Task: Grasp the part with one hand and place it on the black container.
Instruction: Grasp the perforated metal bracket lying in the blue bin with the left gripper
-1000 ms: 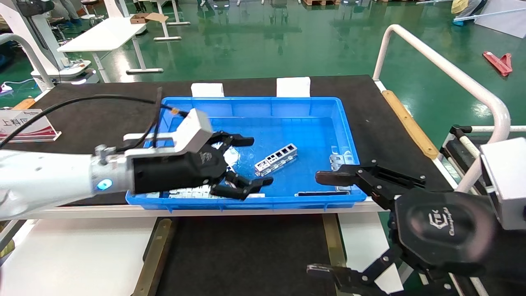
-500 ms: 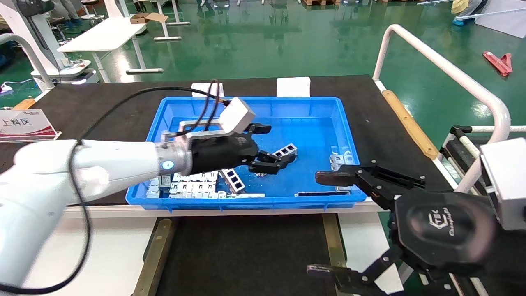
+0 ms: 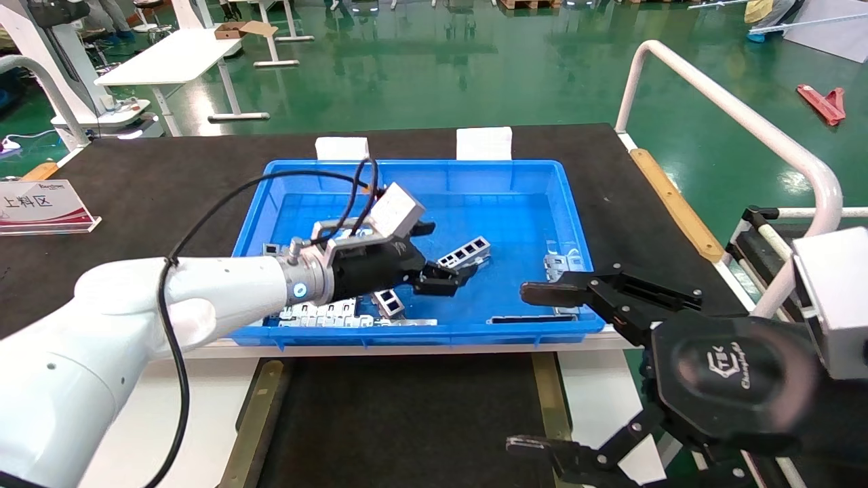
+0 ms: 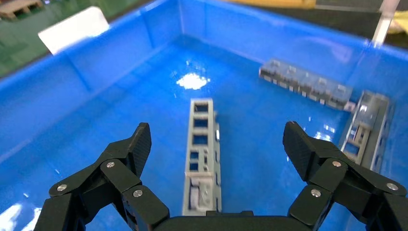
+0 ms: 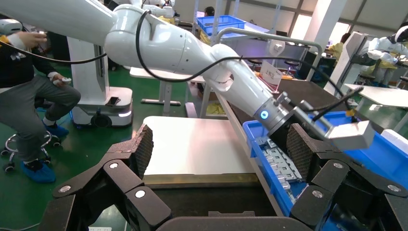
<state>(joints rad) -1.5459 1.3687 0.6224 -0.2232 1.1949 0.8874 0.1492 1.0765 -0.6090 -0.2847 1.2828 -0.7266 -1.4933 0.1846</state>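
The left gripper next needs to grip the silver bracket by its latch end below the window row [image 4: 202, 191], to set the bracket on the black container.
The part [image 3: 464, 252], a slim silver bracket with a row of rectangular windows, lies on the floor of the blue bin [image 3: 434, 169]. My left gripper [image 3: 447, 251] is open at its near end. In the left wrist view the part [image 4: 202, 154] runs lengthwise between the spread fingers of the left gripper [image 4: 216, 139], touching neither. The black container [image 3: 407, 420], a black panel with brass strips, lies in front of the bin and is bare. It also shows in the right wrist view [image 5: 207, 202]. My right gripper [image 3: 525, 369] is open and empty, to the container's right.
The bin also holds flat silver plates [image 3: 319, 313], another windowed bracket [image 3: 388, 303] and parts by its right wall [image 3: 559, 264]. A white panel [image 3: 135, 420] lies left of the container. A white rail [image 3: 732, 115] bounds the right side. A sign [image 3: 41, 203] stands far left.
My left arm has shifted a little to the right over the bin's middle, and its open gripper now straddles the part's near end. The right arm has not moved.
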